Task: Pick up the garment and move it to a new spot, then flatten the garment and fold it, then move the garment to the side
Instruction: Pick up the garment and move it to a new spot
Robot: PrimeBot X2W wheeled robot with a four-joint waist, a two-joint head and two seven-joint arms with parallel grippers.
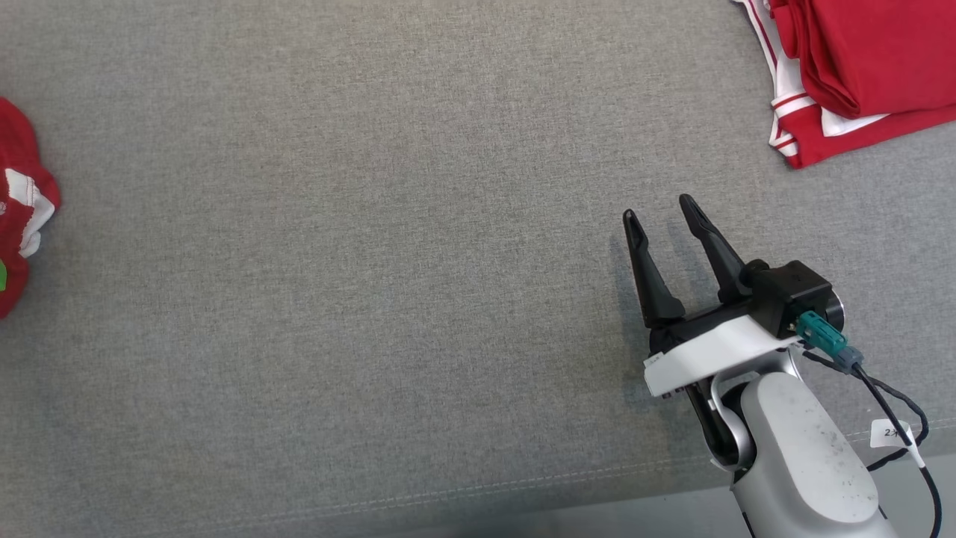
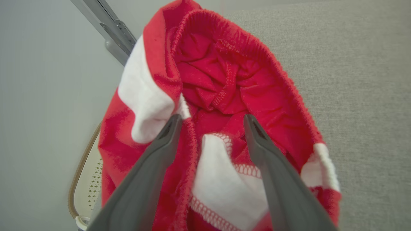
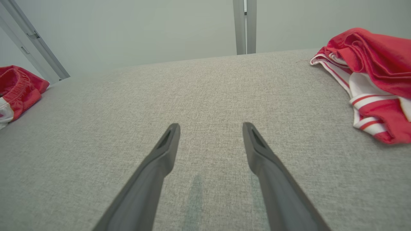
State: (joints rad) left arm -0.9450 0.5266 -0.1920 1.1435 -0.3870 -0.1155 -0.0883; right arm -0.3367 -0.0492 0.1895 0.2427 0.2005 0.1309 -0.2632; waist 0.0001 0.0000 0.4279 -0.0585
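Note:
I should next grab the garment with my left gripper by the raised fold of its elastic waistband [image 2: 192, 140], because the red cloth [image 2: 125, 150] around that fold is loose and crumpled.
The garment [image 1: 22, 217] is a crumpled red piece with white patches, lying at the far left edge of the grey padded table [image 1: 373, 299]. In the left wrist view the garment [image 2: 224, 73] shows its elastic waistband bunched open. My left gripper [image 2: 212, 120] is open right over it, one finger on each side of a red and white fold, with nothing clamped. My right gripper [image 1: 657, 209] hovers open and empty over bare table at the lower right, far from the garment [image 3: 19, 86]. In the right wrist view my right gripper [image 3: 210, 128] points across the bare grey cloth.
A folded pile of red and white clothes [image 1: 866, 67] lies at the table's far right corner, and the same pile [image 3: 375, 64] shows in the right wrist view. The table's front edge runs along the bottom. A pale perforated basket [image 2: 86, 179] sits below the left edge. A metal post [image 3: 244, 25] stands behind.

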